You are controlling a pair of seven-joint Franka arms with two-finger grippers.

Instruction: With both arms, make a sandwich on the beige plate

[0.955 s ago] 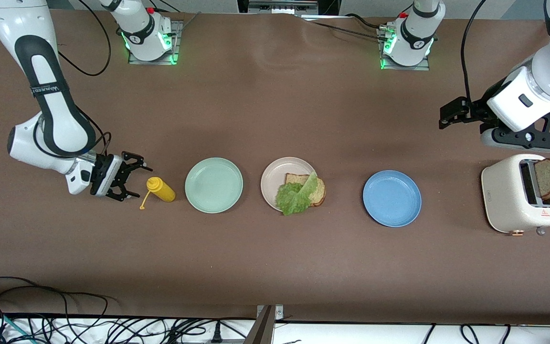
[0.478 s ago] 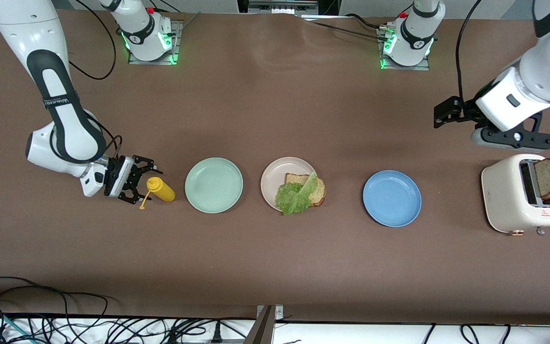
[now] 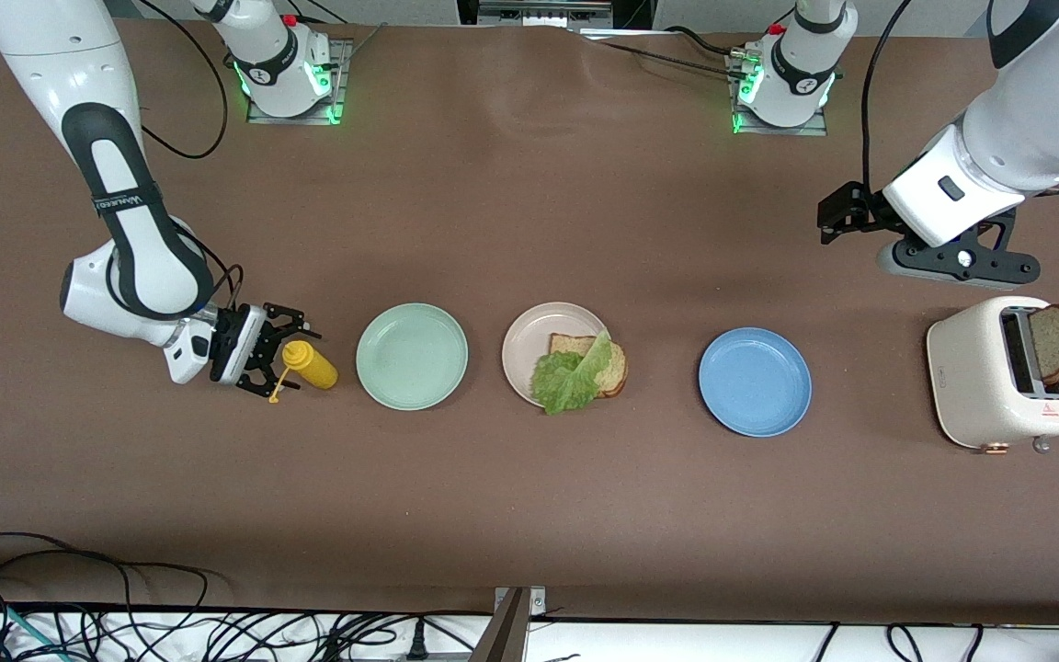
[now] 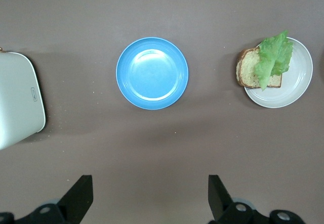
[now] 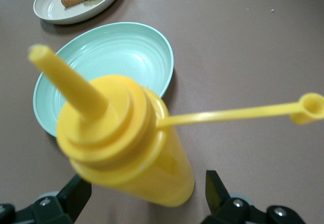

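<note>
I should next grab the yellow squeeze bottle (image 3: 311,365) by its body with my right gripper to sauce the sandwich on the beige plate.
The beige plate (image 3: 522,342) holds one brown bread slice (image 3: 619,366) with a green lettuce leaf (image 3: 570,376) on it. A second bread slice (image 3: 1057,341) stands in the white toaster (image 3: 989,386). My right gripper (image 3: 279,359) is open low over the table, its fingers either side of the upright yellow squeeze bottle (image 3: 311,365); the right wrist view shows the bottle (image 5: 126,143) between the fingers of that gripper (image 5: 147,204). My left gripper (image 3: 847,213) is open and empty, up over bare table near the toaster. The left wrist view shows that gripper (image 4: 150,204), the plate (image 4: 291,95) and the lettuce (image 4: 273,59).
A mint green plate (image 3: 412,356) lies between the bottle and the beige plate. A blue plate (image 3: 755,382) lies between the beige plate and the toaster. The bottle's cap (image 5: 309,107) hangs out on a tether. Cables run along the table's near edge.
My right gripper has moved toward the yellow bottle and now has its fingers either side of it. My left gripper has moved away from the toaster, toward the right arm's end.
</note>
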